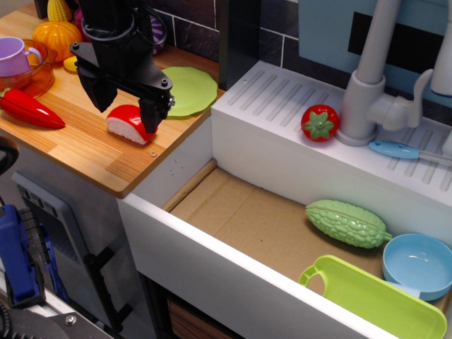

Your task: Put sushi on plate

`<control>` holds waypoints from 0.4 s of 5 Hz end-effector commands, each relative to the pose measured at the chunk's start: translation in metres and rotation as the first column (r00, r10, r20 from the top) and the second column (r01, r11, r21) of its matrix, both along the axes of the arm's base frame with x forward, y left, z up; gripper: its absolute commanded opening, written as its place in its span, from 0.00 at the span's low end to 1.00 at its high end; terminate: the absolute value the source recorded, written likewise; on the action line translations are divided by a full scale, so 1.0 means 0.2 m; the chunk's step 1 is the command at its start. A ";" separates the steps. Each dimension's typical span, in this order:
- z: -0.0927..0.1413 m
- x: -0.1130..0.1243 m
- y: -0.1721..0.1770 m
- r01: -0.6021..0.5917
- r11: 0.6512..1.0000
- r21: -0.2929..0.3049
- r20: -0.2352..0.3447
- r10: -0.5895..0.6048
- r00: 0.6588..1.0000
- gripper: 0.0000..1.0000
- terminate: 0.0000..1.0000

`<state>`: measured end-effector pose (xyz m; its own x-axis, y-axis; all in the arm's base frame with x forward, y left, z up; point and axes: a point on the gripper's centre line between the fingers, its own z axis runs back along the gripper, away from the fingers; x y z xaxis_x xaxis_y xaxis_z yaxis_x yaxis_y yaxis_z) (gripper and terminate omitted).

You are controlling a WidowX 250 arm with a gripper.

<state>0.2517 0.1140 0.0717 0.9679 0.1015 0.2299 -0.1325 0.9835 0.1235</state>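
The robot will next grab the sushi across the middle of its body (130, 123) with its gripper, to put the sushi on the plate (191, 90).
The sushi (124, 124), red top on a white rice base, lies on the wooden counter (85, 152) near its right edge. My black gripper (125, 115) hangs right over it, jaws open. One finger stands at the sushi's left end and the other finger (149, 116) covers its right end. I cannot tell whether the fingers touch it. The light-green plate (191, 90) lies flat on the counter just behind and to the right of the gripper, partly hidden by it.
A red chili pepper (28, 109) and an orange bowl with a purple cup (18, 56) lie to the left. The white sink (282, 233) holds a green gourd (346, 222), a light-blue bowl (418, 265) and a lime-green tray (374, 300). A tomato (319, 122) sits by the faucet (371, 92).
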 end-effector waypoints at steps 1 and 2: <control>0.00 0.00 0.00 0.000 1.000 0.000 0.000 0.000 1.000 1.00 0.00; 0.04 0.01 0.02 0.230 0.970 0.075 -0.017 -0.229 0.973 1.00 0.00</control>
